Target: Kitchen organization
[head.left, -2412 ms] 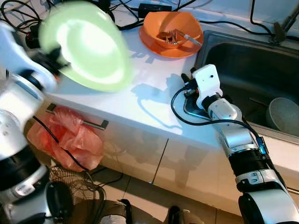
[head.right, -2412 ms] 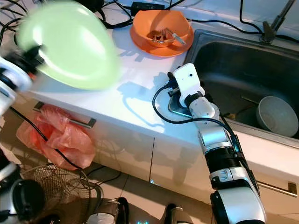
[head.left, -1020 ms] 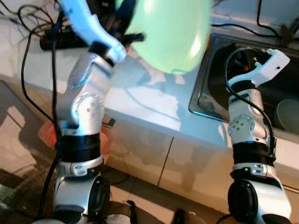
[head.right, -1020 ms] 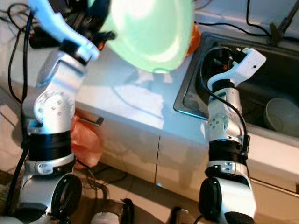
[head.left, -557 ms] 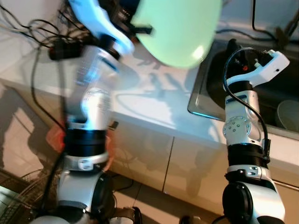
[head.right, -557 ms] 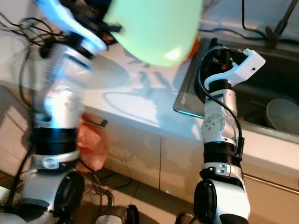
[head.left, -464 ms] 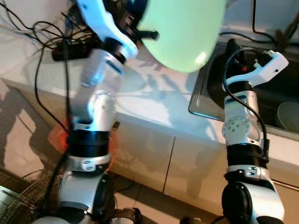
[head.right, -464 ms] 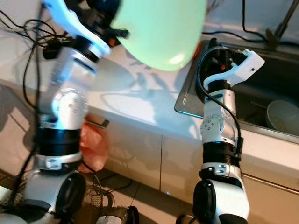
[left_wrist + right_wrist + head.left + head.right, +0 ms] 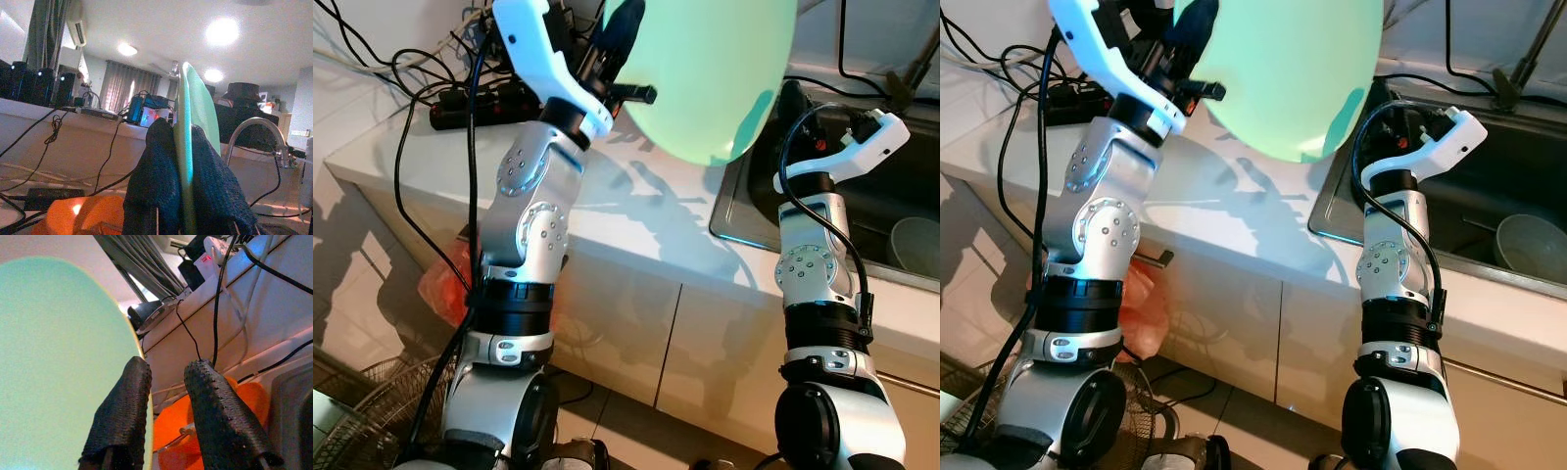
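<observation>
My right gripper is going to grab the plate by its thin free rim next, because the plate's broad green side is far wider than my open fingers.
A pale green plate is held up on edge above the white counter, close to the sink's left rim. My left gripper is shut on the plate's rim, one black finger on each face. My right gripper is raised over the left edge of the sink, open, with nothing between its fingers and the green plate just beside it. An orange bowl holding cutlery sits on the counter behind the plate.
A grey bowl lies in the sink, with the faucet at the back. A power strip and cables crowd the counter's back left. Below hang an orange plastic bag and a wire fan guard.
My left arm has moved the green plate slightly to the right, beside the sink. My right arm stayed nearly still, raised over the sink's left part. The camera also shifted.
</observation>
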Controlling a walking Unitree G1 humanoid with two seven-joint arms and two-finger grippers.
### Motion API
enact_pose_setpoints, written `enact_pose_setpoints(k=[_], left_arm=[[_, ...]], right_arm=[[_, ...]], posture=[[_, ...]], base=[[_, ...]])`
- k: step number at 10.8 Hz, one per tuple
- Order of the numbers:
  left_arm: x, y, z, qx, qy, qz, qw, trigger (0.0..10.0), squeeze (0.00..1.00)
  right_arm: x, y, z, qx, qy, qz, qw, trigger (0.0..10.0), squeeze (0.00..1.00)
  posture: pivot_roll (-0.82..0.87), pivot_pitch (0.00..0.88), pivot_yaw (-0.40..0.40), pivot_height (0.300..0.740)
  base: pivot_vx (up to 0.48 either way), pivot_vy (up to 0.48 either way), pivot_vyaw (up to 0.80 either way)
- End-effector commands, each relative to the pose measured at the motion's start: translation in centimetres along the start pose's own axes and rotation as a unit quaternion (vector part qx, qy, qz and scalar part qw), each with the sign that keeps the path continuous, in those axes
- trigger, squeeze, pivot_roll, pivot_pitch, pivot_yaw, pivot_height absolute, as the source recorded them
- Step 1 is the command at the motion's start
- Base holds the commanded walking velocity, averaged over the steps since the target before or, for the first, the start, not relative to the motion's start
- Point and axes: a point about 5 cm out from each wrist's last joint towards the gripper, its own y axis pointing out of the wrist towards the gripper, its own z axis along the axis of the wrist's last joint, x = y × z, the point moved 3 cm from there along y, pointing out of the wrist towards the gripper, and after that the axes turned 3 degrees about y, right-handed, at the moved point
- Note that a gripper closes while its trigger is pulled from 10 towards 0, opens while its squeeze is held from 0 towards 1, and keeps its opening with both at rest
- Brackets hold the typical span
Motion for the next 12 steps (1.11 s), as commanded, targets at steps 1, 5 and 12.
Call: enact_pose_setpoints(k=[1,5,12], left_arm=[[0.0,0.0,0.7,0.017,0.012,-0.004,1.000,10.0,0.00],[-2.5,-0.7,0.5,0.008,-0.026,-0.003,1.000,10.0,0.00],[-3.3,-2.4,-0.8,-0.041,-0.099,-0.077,0.991,10.0,0.00]], right_arm=[[-0.1,0.2,0.0,-0.003,0.009,0.004,1.000,10.0,0.00],[0.7,-0.3,-0.2,-0.018,0.081,0.023,0.996,10.0,0.00],[0.0,-2.2,-0.8,-0.061,0.176,0.141,0.972,10.0,0.00]], posture=[[0.06,0.000,0.051,0.740],[0.06,0.000,0.042,0.740],[0.06,0.000,0.031,0.740]], base=[[0.000,0.000,0.00],[0.000,0.000,0.00],[0.000,0.000,0.00]])
